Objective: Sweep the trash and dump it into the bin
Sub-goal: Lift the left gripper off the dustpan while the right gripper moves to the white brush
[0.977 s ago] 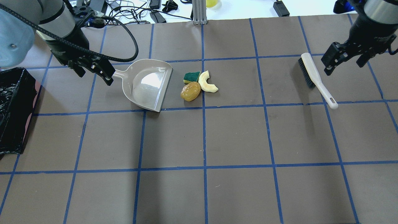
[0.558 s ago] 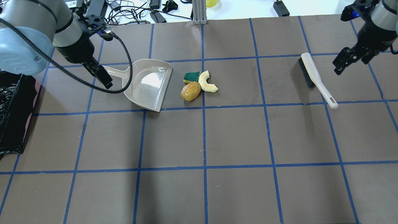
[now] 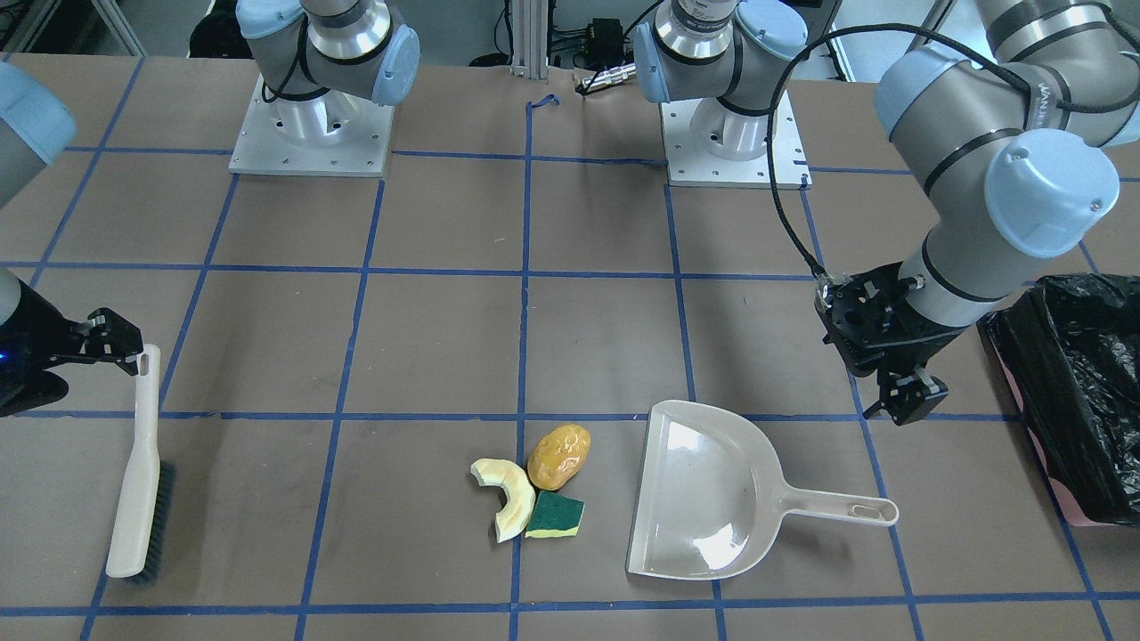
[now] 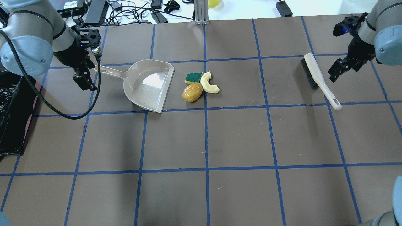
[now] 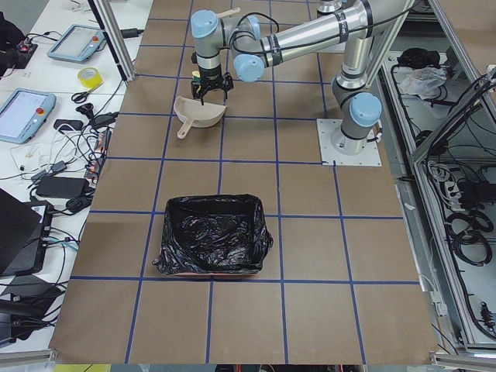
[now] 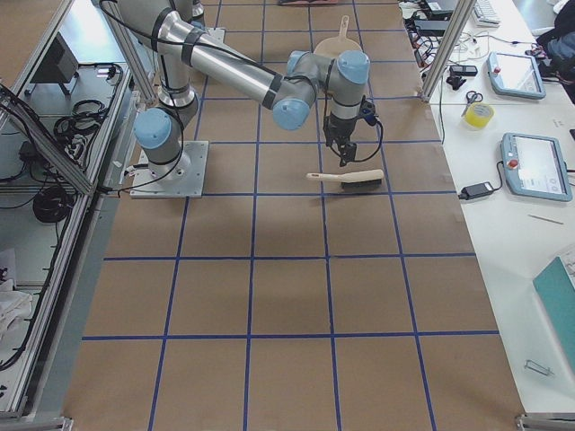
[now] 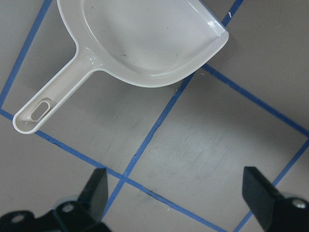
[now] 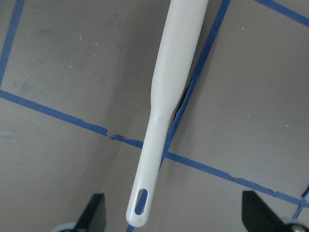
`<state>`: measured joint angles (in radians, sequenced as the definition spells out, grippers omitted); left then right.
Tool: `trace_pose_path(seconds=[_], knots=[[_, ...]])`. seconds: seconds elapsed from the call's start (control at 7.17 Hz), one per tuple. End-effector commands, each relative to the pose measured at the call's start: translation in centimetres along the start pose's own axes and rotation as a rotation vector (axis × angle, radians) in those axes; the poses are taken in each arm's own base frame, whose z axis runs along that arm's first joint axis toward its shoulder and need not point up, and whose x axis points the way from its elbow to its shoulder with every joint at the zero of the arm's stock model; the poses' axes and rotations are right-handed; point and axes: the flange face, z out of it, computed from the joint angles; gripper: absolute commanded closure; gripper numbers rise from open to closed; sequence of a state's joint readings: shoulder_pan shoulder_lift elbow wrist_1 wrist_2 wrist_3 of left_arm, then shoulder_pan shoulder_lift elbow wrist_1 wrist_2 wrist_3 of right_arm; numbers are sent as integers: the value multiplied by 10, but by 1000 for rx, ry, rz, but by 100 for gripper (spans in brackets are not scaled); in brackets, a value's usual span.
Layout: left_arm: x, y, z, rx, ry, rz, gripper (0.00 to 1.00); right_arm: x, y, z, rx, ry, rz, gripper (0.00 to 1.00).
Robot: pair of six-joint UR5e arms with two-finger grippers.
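The white brush should sweep the trash into the dustpan (image 3: 705, 493), so my right gripper needs to grab it by its handle (image 3: 148, 391) next.
The trash lies in one cluster mid-table: an orange-brown potato-like lump (image 4: 192, 92), a cream rind slice (image 4: 209, 83) and a green-and-yellow sponge (image 4: 193, 77). Left of it rests a beige dustpan (image 4: 147, 84), its mouth facing the trash. My left gripper (image 4: 84, 80) hovers open and empty just beyond the end of the dustpan handle (image 7: 53, 96). The black-lined pink bin (image 4: 12, 116) stands at the table's far left edge. My right gripper (image 4: 336, 73) is open above the handle of a white brush (image 4: 315, 75), and the handle's end (image 8: 140, 212) shows between the fingers.
Blue tape lines divide the brown table (image 4: 238, 138) into squares. Cables and small devices (image 4: 138, 12) lie beyond the far edge, and a metal post (image 4: 201, 12) stands there. Both arm bases (image 3: 312, 125) sit on the robot's side.
My left gripper has drawn back left off the dustpan handle's end and turned. My right gripper has come down closer to the brush handle. Dustpan, brush and trash have not moved.
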<state>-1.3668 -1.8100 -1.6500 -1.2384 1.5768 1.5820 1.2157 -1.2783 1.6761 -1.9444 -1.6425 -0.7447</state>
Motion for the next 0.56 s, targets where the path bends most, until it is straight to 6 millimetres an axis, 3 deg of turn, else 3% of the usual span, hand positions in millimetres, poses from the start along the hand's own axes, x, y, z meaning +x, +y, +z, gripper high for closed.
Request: trace_pose_path(seconds=[0.0,0.28,0.42], knots=[[-19,-1,25,-1,-24,183,0,1,-5,38,-52,-43,27,0],[-48,-5,60,13,-95,192,0,-5,0,70,-87,-66,93,0],[-60,-7,63,6,-98,211,2,-4,-1,79,-106,-64,94,0]])
